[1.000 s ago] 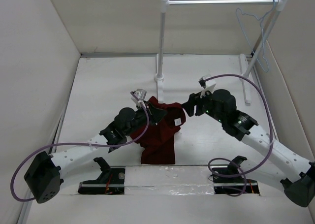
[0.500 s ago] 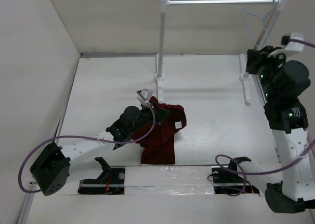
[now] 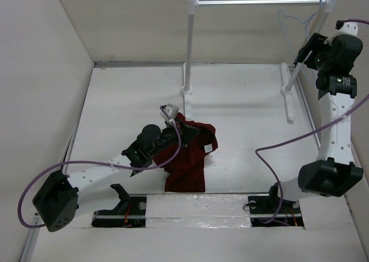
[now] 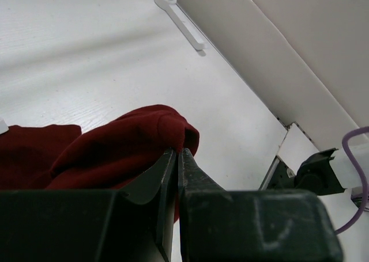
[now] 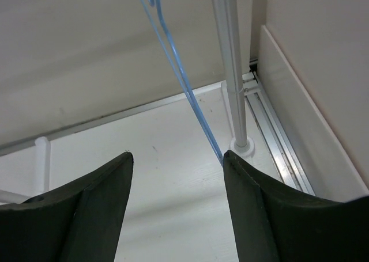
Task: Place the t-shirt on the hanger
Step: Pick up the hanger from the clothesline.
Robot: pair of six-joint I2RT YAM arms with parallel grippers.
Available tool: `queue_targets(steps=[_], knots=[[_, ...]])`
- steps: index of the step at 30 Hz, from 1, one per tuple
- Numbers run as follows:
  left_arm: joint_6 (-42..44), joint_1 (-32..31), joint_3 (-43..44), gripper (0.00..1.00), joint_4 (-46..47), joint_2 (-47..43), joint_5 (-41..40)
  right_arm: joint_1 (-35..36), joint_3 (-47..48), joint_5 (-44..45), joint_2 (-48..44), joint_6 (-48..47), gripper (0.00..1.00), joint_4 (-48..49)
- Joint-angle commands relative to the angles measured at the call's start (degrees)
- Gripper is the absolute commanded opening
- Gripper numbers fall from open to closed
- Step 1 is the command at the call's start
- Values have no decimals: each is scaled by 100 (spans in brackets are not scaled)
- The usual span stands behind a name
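My right gripper needs to pick up the hanger by its near-side wire next, so the opposite end stays free to slip into the t-shirt [image 3: 187, 158].
The maroon t-shirt [image 3: 187, 158] lies bunched on the table's middle, with a small white tag [image 3: 208, 147]. My left gripper [image 3: 183, 134] is shut on a fold of the t-shirt [image 4: 115, 152] and holds it just off the table. The light-blue wire hanger [image 3: 291, 26] hangs from the right end of the rack's rail. My right gripper [image 3: 304, 56] is raised beside it and open. In the right wrist view the hanger's wire [image 5: 179, 78] runs down to the inner edge of the right fingertip [image 5: 230, 158]; nothing is gripped.
The white rack has a metal rail [image 3: 259, 2], a left post [image 3: 189, 49] on a foot at the table's back middle, and a right post [image 3: 305, 43] next to my right gripper. Walls close in on the left, back and right.
My right arm has swung from the t-shirt up to the hanger at the back right. My left gripper has stayed shut on the t-shirt, hardly moving.
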Motion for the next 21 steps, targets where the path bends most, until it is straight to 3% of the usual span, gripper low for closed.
queue_targets(steps=[1, 13, 21], knots=[[6, -7, -36, 0, 470, -44, 338, -159, 558, -422, 91, -328, 68, 26], [-20, -7, -62, 0, 506, -131, 418, -327, 708, -466, 830, -644, 65, 210], [-11, -7, -27, 0, 497, -52, 471, -117, 910, -459, 979, -776, 56, 210]])
